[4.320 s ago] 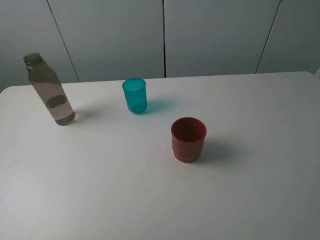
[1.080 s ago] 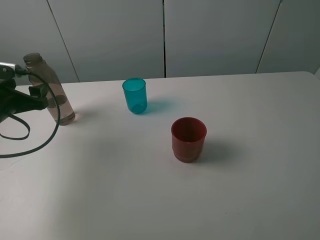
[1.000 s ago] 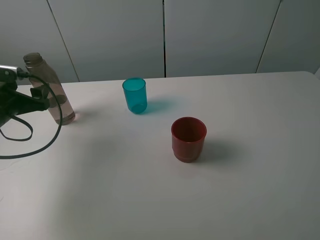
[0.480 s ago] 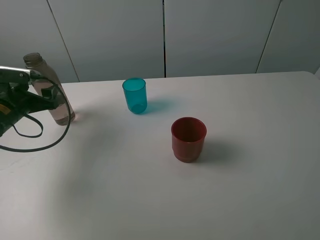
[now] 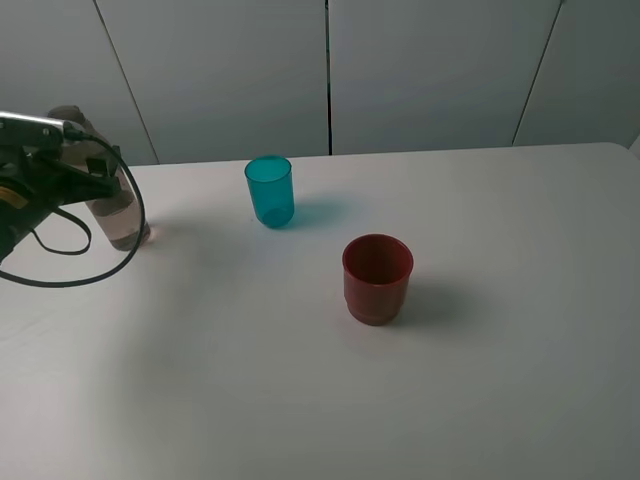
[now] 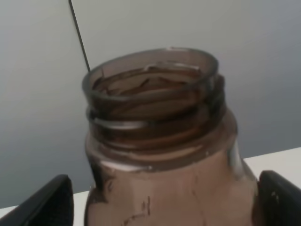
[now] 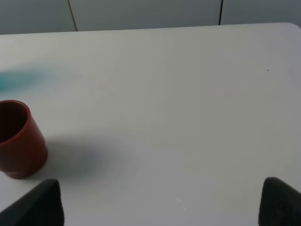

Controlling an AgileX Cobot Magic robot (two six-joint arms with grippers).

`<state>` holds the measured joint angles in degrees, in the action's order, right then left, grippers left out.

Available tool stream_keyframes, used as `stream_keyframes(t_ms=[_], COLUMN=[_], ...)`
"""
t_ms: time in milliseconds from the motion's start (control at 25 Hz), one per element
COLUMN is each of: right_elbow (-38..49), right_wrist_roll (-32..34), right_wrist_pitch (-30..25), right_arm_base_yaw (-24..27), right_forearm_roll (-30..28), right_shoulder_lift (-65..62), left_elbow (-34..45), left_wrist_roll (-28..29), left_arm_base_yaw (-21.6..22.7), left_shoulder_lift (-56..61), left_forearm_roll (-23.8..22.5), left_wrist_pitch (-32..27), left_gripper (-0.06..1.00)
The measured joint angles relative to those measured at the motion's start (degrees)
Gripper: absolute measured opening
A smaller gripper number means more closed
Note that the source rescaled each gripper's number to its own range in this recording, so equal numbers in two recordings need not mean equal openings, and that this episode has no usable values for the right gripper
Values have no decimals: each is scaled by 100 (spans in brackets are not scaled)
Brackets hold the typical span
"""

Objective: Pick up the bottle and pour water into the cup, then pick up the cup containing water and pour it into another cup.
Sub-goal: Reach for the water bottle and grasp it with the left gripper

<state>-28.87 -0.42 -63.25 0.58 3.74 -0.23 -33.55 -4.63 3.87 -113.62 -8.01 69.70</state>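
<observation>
My left gripper's fingers stop at the bottle's upper body (image 5: pixel 82 152), short of the bottle's far edge, so it first moves forward and down, then closes on the bottle.
The smoky grey-brown bottle (image 5: pixel 122 212) stands upright at the far left of the white table (image 5: pixel 300 400). My left gripper (image 5: pixel 96 182) is open, with a finger on each side of the bottle's upper body. In the left wrist view the threaded neck of the bottle (image 6: pixel 155 117) fills the frame between the two dark fingertips (image 6: pixel 49 202). I cannot tell whether they touch it. The teal cup (image 5: pixel 270 191) stands upright at the middle back. The dark red cup (image 5: pixel 377 278) stands upright right of centre. My right gripper (image 7: pixel 162 207) is open and holds nothing, with the red cup (image 7: pixel 19 141) off to one side of it.
A black cable (image 5: pixel 75 270) loops down from the left arm over the table's left side. Grey wall panels (image 5: pixel 420 70) rise behind the table's far edge. The right arm does not show in the exterior view.
My left arm has moved forward and up along the bottle, so that its open fingers now stand on either side of the bottle. Both cups and the bottle have stayed put.
</observation>
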Motion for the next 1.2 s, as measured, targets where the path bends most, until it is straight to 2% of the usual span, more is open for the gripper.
stream_keyframes(t_ms=[240, 560, 1000, 1040, 1080, 1120, 1160, 1200], right_elbow=[0, 0, 0, 0, 0, 0, 0, 0], right_wrist_roll=[0, 0, 0, 0, 0, 0, 0, 0], right_wrist_pitch=[0, 0, 0, 0, 0, 0, 0, 0], right_arm_base_yaw=[0, 0, 0, 0, 0, 0, 0, 0], right_forearm_roll=[0, 0, 0, 0, 0, 0, 0, 0], right_shoulder_lift=[0, 0, 0, 0, 0, 0, 0, 0], left_elbow=[-51, -403, -455, -455, -455, -455, -455, -455], left_wrist_roll=[0, 0, 0, -11, -23, -23, -23, -23], left_arm_base_yaw=[0, 0, 0, 0, 0, 0, 0, 0], left_shoulder_lift=[-465, -643, -712, -712, -712, -712, -712, -712], left_forearm_roll=[-77, -274, -421, -421, -421, -421, -410, -424], left_wrist_pitch=[-59, -32, -21, -21, -21, -21, -21, -21], left_gripper=[95, 95, 95, 89, 74, 39, 17, 14])
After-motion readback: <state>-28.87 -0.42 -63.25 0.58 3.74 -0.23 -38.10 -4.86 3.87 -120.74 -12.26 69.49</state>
